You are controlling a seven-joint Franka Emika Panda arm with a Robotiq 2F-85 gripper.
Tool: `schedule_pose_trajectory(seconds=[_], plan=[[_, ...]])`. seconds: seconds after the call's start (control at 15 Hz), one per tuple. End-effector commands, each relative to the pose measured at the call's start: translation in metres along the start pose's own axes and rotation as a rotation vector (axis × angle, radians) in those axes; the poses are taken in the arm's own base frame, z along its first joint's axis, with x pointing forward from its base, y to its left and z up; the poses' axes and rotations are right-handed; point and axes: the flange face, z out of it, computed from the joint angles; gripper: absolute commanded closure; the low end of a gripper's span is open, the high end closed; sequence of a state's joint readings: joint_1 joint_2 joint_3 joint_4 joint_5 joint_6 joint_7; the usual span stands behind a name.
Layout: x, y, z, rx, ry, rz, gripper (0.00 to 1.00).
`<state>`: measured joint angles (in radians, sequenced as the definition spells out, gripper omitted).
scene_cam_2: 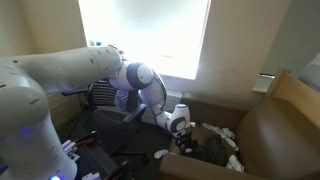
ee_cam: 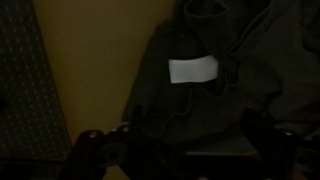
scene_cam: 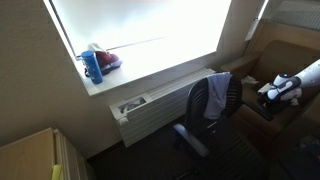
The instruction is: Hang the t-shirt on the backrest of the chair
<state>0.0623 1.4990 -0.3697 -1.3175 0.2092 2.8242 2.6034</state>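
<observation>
The gripper grabs the dark t-shirt (ee_cam: 200, 95) by its edge next, away from the white label, which leaves its length free to drape over the backrest.
A dark t-shirt (ee_cam: 200, 95) with a white neck label (ee_cam: 193, 69) fills the wrist view, crumpled against a tan surface. My gripper (ee_cam: 180, 150) hangs just in front of it. Its two dark fingers stand wide apart at the bottom edge, with nothing between them. In both exterior views the gripper (scene_cam: 283, 90) (scene_cam_2: 180, 121) is over a brown seat (scene_cam: 285, 55), away from the office chair (scene_cam: 205, 120). A light blue cloth (scene_cam: 213, 95) drapes over that chair's backrest (scene_cam: 230, 95). The chair shows dimly behind my arm (scene_cam_2: 122, 100).
A bright window with a sill (scene_cam: 150, 75) holds a blue bottle (scene_cam: 93, 66) and a red object (scene_cam: 108, 60). A white radiator (scene_cam: 150, 108) is under the sill. Dark and white clutter (scene_cam_2: 215, 145) lies in the brown seat (scene_cam_2: 280, 125).
</observation>
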Motion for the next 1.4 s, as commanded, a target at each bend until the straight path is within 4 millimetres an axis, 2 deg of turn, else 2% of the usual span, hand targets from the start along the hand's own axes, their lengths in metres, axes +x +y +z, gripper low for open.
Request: schedule_pose_trajectory(seconds=[0.0, 0.27, 0.33, 0.6, 1.07, 1.13, 1.2, 1.33], plan=[[0.016, 0.007, 0.008, -0.002, -0.022, 0.073, 0.00], [0.044, 0.005, 0.023, -0.062, 0.101, 0.118, 0.00], [0.034, 0.006, 0.019, -0.043, 0.061, 0.091, 0.00], [0.035, 0.005, 0.019, -0.045, 0.066, 0.090, 0.00], [0.033, 0.017, 0.021, -0.065, 0.060, 0.084, 0.00], [0.032, 0.018, 0.023, -0.074, 0.067, 0.068, 0.25], [0.032, 0.019, 0.023, -0.079, 0.073, 0.062, 0.28], [0.030, 0.021, 0.023, -0.080, 0.075, 0.048, 0.42]])
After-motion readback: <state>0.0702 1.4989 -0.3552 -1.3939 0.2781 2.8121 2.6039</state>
